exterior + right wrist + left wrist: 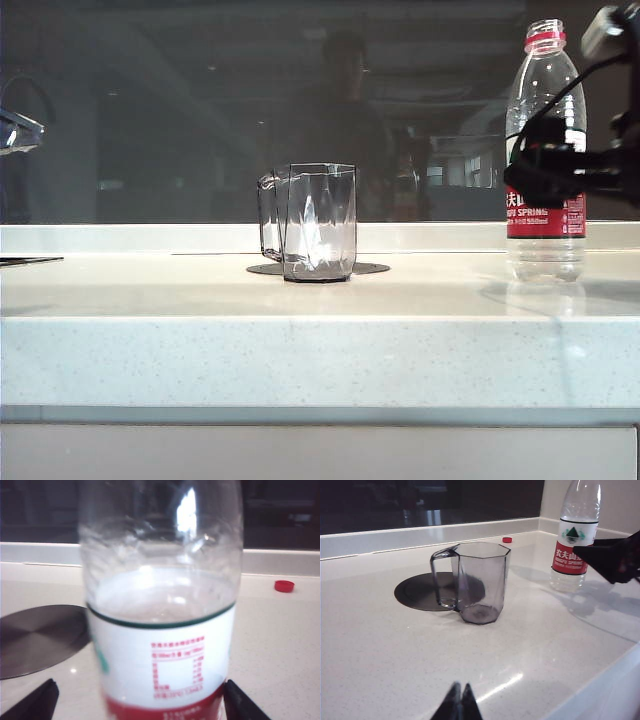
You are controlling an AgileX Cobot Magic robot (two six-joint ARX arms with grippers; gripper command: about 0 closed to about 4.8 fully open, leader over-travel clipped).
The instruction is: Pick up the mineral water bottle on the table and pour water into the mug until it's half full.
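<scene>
The right gripper grabs the mineral water bottle by its labeled middle (545,190) next, to pour water into the mug (320,220).
The mineral water bottle (545,90) stands uncapped at the right of the table (150,300), its label (165,655) white over red. My right gripper (139,686) is open, one dark finger (30,702) on each side of the label; one finger looks to be at the bottle's edge, the other stands apart. In the left wrist view it is a dark shape (612,557) beside the bottle (575,535). The clear faceted mug (320,220) sits mid-table, looking empty. My left gripper (461,700) is shut, hanging over bare table short of the mug (480,580). The water level I cannot make out.
A dark round disc (412,592) lies flat in the table under and behind the mug. A small red cap (284,585) rests near the low back ledge (150,238). A dark window runs behind the ledge. The thick front edge (300,360) faces the exterior camera.
</scene>
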